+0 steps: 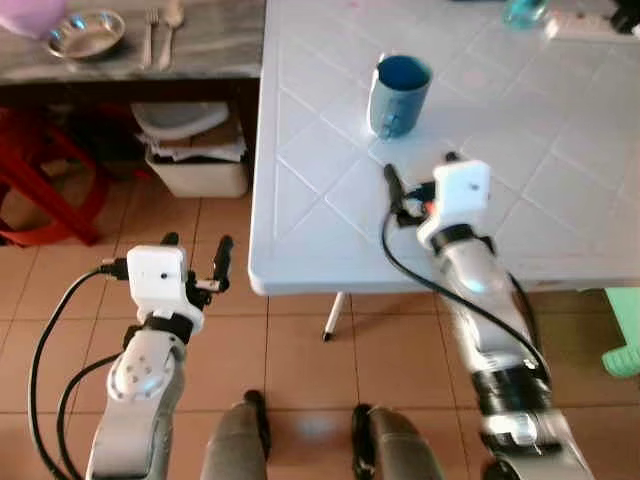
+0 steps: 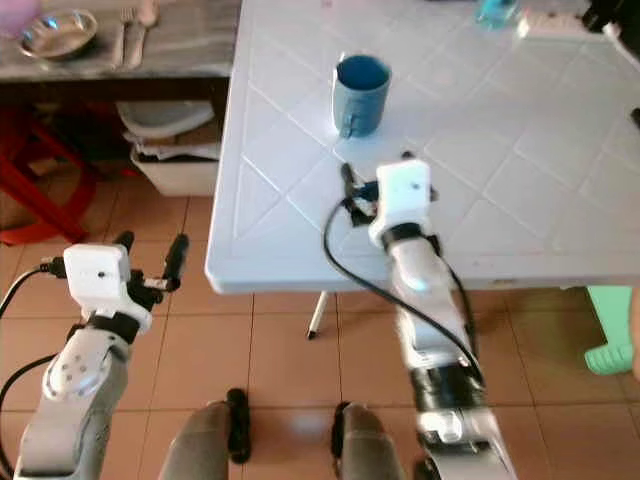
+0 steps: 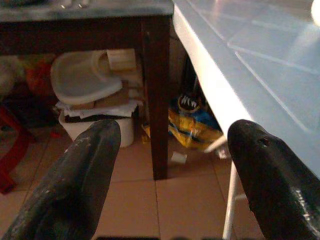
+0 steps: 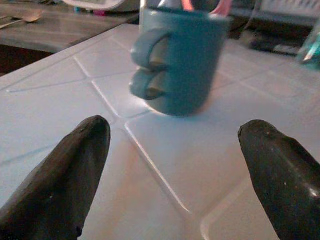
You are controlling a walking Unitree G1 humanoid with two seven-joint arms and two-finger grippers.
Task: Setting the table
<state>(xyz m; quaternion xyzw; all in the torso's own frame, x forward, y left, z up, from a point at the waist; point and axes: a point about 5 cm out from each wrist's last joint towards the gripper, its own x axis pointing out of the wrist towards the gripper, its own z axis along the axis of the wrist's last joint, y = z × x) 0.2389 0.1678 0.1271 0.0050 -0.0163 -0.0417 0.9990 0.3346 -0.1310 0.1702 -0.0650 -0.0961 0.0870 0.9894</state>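
My right gripper grabs the mug (image 1: 400,92) by its handle next, to set it in its place for the meal.
A blue mug (image 1: 400,92) stands upright on the white plastic table (image 1: 330,200), its handle toward me. My right gripper (image 1: 420,168) hovers open just above the tabletop, a short way in front of the mug; in the right wrist view the mug (image 4: 175,60) sits ahead of the spread fingers (image 4: 85,150), apart from them. My left gripper (image 1: 197,245) is open and empty, held over the floor to the left of the table's corner. A steel bowl (image 1: 85,33), a fork (image 1: 151,30) and a spoon (image 1: 170,25) lie on the grey side table (image 1: 210,50) at the far left.
Under the side table stands a white bin (image 1: 195,150) stuffed with papers and a lid. A red stool (image 1: 40,190) is at the left, a green stool (image 1: 625,340) at the right. A teal bottle (image 1: 523,10) and a white power strip (image 1: 585,25) sit at the table's far end.
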